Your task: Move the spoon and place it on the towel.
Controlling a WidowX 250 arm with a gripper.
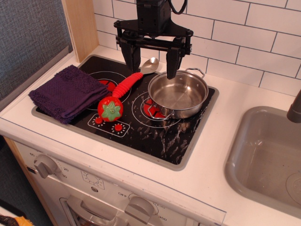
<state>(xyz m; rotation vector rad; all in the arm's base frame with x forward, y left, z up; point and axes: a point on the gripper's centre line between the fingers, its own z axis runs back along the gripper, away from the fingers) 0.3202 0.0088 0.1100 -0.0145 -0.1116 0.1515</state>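
I should lay the spoon on the purple towel (69, 92), so next I will grab the spoon with my gripper by the upper part of its ribbed red handle (133, 79).
The spoon (133, 79) lies on the black toy stovetop (155, 136), its ribbed red handle pointing down-left and its silver bowl at the upper right. The dark purple towel (69, 92) lies folded on the stovetop's left side, apart from the spoon. My gripper (152, 63) hangs above the spoon's bowl end, its black fingers (132, 57) spread wide, open and empty. A red tomato (110, 108) with a green star top sits against the lower end of the spoon's handle.
A steel pot (178, 94) stands right of the spoon, close under my right finger. A grey sink (268, 160) is at the far right. A white tiled wall (244, 33) is behind, a wooden panel (80, 26) at the back left. Oven knobs (44, 165) are on the front.
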